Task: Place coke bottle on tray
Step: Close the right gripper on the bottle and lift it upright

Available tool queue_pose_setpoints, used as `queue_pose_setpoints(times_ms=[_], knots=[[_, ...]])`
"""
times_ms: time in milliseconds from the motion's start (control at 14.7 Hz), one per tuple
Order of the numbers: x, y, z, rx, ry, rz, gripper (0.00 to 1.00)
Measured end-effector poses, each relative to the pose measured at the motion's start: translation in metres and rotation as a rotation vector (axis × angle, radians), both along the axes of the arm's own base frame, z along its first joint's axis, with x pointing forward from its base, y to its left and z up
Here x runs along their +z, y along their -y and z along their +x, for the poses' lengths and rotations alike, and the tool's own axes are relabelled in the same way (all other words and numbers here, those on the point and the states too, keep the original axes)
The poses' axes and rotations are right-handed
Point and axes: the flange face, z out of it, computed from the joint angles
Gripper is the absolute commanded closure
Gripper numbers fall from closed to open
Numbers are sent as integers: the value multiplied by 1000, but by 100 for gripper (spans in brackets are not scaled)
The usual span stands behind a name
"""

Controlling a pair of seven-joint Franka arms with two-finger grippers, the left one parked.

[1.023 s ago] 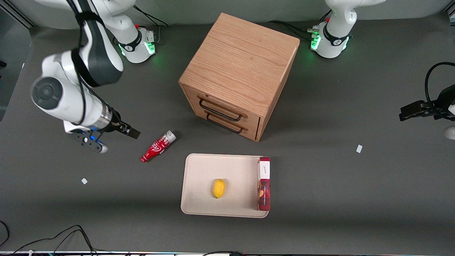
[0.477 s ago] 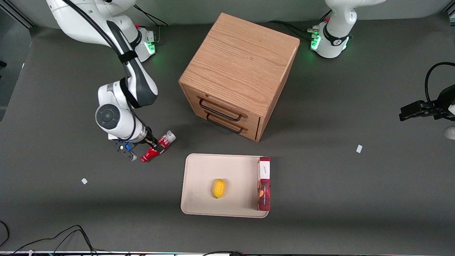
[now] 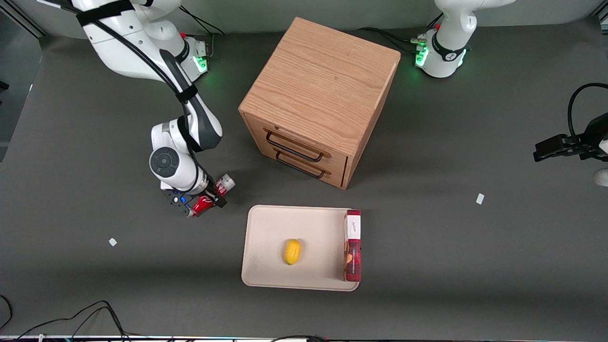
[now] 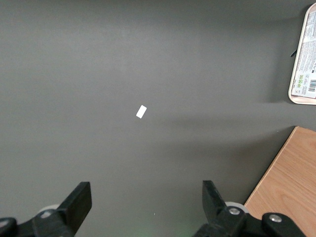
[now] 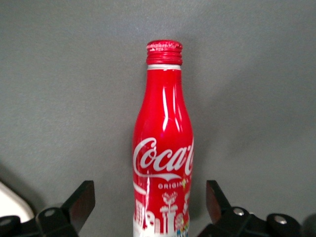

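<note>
My right gripper should next take hold of the coke bottle by its lower body (image 5: 161, 212) and place it on the tray.
The coke bottle (image 3: 203, 204) (image 5: 163, 148), red with white script, lies on its side on the dark table, a little way from the cream tray (image 3: 270, 237) toward the working arm's end. My right gripper (image 3: 209, 195) (image 5: 150, 200) is down over the bottle's body, open, with one black finger on each side and gaps between the fingers (image 5: 81, 202) and the bottle. The arm's wrist hides the middle of the bottle in the front view.
A yellow lemon (image 3: 292, 251) and a flat red box (image 3: 352, 245) lie in the tray. A wooden drawer cabinet (image 3: 319, 99) stands farther from the front camera than the tray. Small white scraps (image 3: 112, 242) (image 4: 141, 111) lie on the table.
My right arm came down over the bottle, which now lies between the fingers. The bottle has not moved.
</note>
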Motion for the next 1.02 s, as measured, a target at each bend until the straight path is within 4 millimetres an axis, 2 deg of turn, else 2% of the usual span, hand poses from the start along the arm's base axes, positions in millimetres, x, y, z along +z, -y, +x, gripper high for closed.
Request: queue_pose_setpoints(times_ms=[136,545,818,955,1023], knots=[[-11,1,-2,-1,-8,-5,2],[-13,1,-2,-1,-10,-6,26],[-13,1,-2,-1,-10,-6,66],[-12,1,-2,-1,-8,-5,82],[-12,1,-2,-1,-6,-4,87]])
